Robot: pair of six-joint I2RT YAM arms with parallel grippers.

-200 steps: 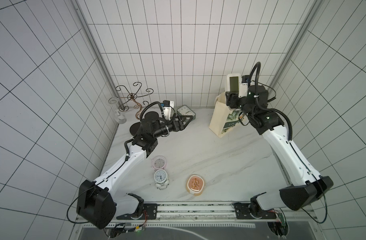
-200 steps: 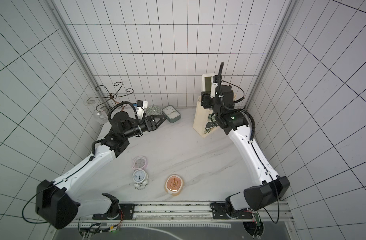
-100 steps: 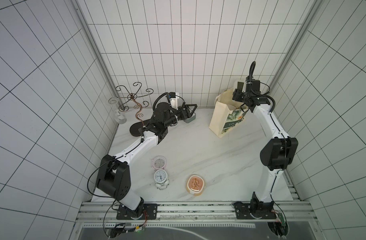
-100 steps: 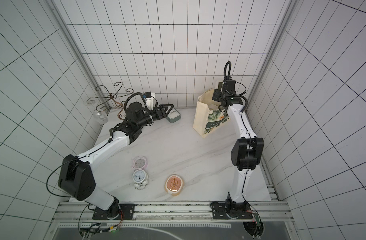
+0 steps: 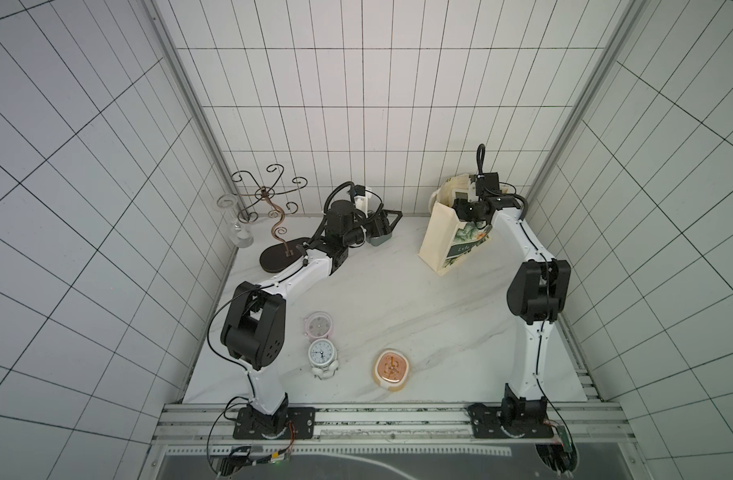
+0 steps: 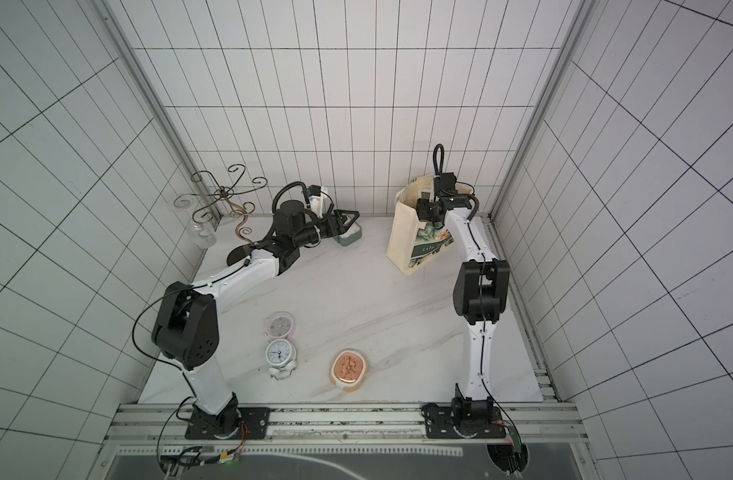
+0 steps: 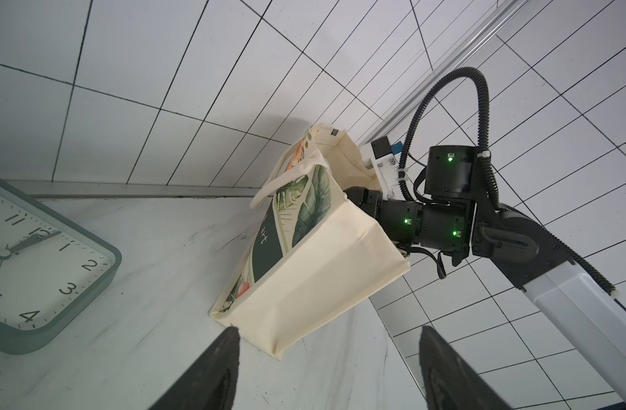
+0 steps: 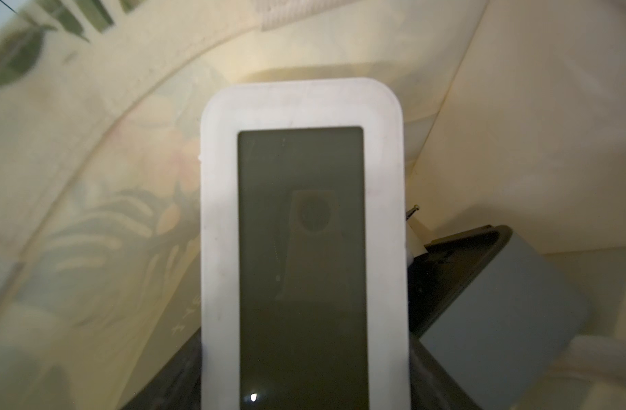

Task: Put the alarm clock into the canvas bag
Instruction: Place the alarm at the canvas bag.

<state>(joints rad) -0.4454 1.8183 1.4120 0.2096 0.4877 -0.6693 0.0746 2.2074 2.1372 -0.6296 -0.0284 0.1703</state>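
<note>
The white alarm clock (image 8: 300,248) is inside the bag's opening, surrounded by canvas, and would land inside, so my right gripper should open now.
The cream canvas bag (image 5: 439,237) (image 6: 404,237) with green leaves stands at the back right, tilted, mouth up. My right gripper (image 8: 304,383) reaches into that mouth, shut on a white alarm clock (image 8: 300,248) with a dark screen. The clock's top shows inside the bag's mouth (image 5: 460,194) in both top views. My left gripper (image 5: 387,220) (image 7: 327,355) hovers open and empty at the back, beside a grey-green square clock (image 5: 379,239) (image 7: 45,277). The left wrist view shows the bag (image 7: 315,269) ahead of the fingers.
A pink clock (image 5: 318,326), a white twin-bell clock (image 5: 323,353) and an orange-faced clock (image 5: 391,365) sit near the front. A curly metal stand (image 5: 273,199) and a glass vase (image 5: 238,224) fill the back left corner. A grey boxy thing (image 8: 499,319) lies inside the bag.
The right arm has brought the white clock down from above the bag into its mouth. The left arm has stretched toward the back, to the grey-green clock.
</note>
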